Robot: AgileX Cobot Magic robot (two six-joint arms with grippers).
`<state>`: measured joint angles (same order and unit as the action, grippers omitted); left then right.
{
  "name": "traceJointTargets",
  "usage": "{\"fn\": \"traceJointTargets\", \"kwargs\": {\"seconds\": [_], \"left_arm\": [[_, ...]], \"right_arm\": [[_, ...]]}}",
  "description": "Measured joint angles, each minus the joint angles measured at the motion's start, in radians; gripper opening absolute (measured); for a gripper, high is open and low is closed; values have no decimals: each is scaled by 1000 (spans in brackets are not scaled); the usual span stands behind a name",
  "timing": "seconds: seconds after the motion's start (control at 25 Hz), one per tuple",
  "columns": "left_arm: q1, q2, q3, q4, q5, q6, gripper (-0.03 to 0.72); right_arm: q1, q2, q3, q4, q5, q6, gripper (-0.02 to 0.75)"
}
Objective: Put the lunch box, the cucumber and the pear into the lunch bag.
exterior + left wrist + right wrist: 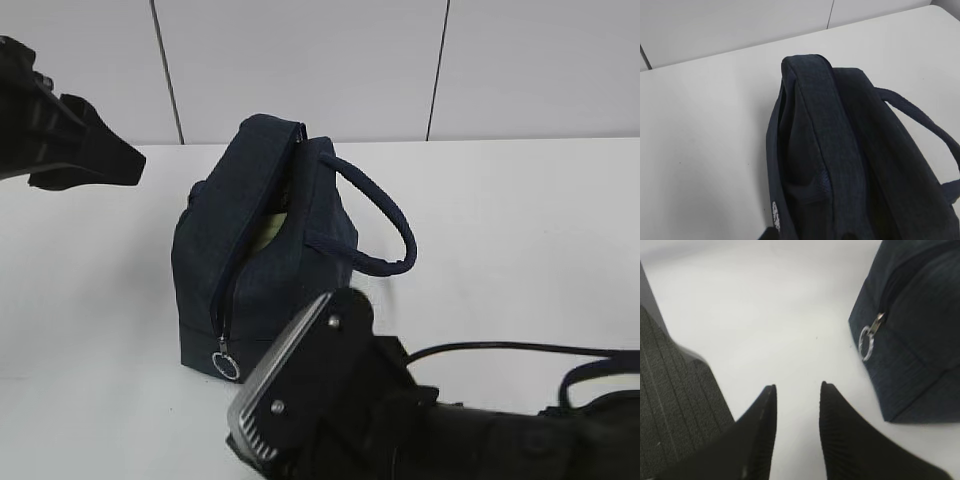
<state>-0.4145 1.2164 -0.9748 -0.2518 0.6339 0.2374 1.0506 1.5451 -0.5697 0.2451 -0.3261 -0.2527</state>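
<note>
The right gripper grabs the silver ring pull by its free-hanging loop [227,368] next, since the zipper slider [222,346] sits tight against the navy cloth.
The navy lunch bag [255,270] stands upright mid-table, its zipper open down the near end with the ring pull [226,365] at the bottom. A pale yellow-green patch [272,225] shows inside the opening; I cannot tell which item it is. The lunch box, cucumber and pear are otherwise hidden. My left gripper [100,150] hangs up at the far left, clear of the bag, nothing in it; its wrist view looks down on the bag's top [840,165] with just the fingertips showing at the bottom edge. My right gripper [797,385] is open and empty over the table, in front of the ring pull [867,343].
The bag's loop handle [385,215] arches out to the right. The white table [520,250] runs back to a pale panelled wall. My right arm and its cable [500,350] lie across the front right.
</note>
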Motion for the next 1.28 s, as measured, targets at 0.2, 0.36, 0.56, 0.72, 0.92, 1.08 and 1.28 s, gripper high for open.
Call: {"fn": "traceJointTargets", "kwargs": {"seconds": [0.2, 0.36, 0.56, 0.72, 0.92, 1.08, 1.28], "left_arm": [[0, 0, 0, 0, -1, 0, 243], [0, 0, 0, 0, -1, 0, 243], [0, 0, 0, 0, -2, 0, 243], [0, 0, 0, 0, -4, 0, 243], [0, 0, 0, 0, -5, 0, 240], [0, 0, 0, 0, -6, 0, 239], [0, 0, 0, 0, -6, 0, 239]], "right_arm": [[1, 134, 5, -54, -142, 74, 241], [1, 224, -20, 5, -259, 68, 247], [-12, 290, -68, 110, -279, 68, 346], [-33, 314, -99, 136, -279, 68, 381], [-40, 353, -134, 156, -263, 67, 387], [-40, 385, -167, 157, -256, 66, 388], [-40, 409, -187, 163, -252, 65, 382]]}}
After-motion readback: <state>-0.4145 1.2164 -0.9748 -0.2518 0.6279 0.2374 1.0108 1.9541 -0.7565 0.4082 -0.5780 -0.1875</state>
